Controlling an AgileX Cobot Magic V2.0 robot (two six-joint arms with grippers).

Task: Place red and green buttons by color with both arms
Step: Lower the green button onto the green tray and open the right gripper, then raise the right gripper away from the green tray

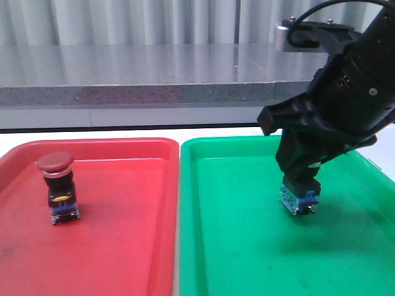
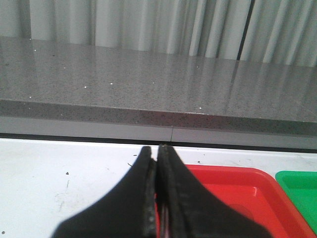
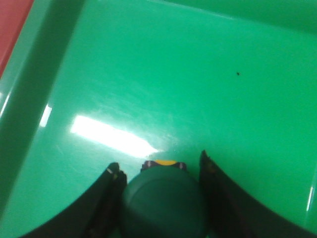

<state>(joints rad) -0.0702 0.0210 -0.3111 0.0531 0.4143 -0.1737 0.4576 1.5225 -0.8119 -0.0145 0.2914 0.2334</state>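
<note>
My right gripper opens next, since the green button's blue-and-black block (image 1: 299, 201) hangs over the green tray's bottom.
The red button (image 1: 57, 185) stands upright on the red tray (image 1: 123, 246), toward its left side. My right gripper (image 1: 300, 180) is shut on the green button (image 1: 299, 198) and holds it just above the floor of the green tray (image 1: 247, 259). Its blue-and-black block hangs below the fingers. In the right wrist view the green cap (image 3: 163, 203) sits between the two fingers of the right gripper (image 3: 159, 166). My left gripper (image 2: 157, 151) is shut and empty, held back on the near side, short of the red tray's far left corner (image 2: 233, 183). It is out of the front view.
The two trays lie side by side on the white table, red on the left, green on the right. A grey stone ledge (image 1: 136, 74) runs along the back with curtains behind it. A corner of the green tray (image 2: 302, 188) shows in the left wrist view.
</note>
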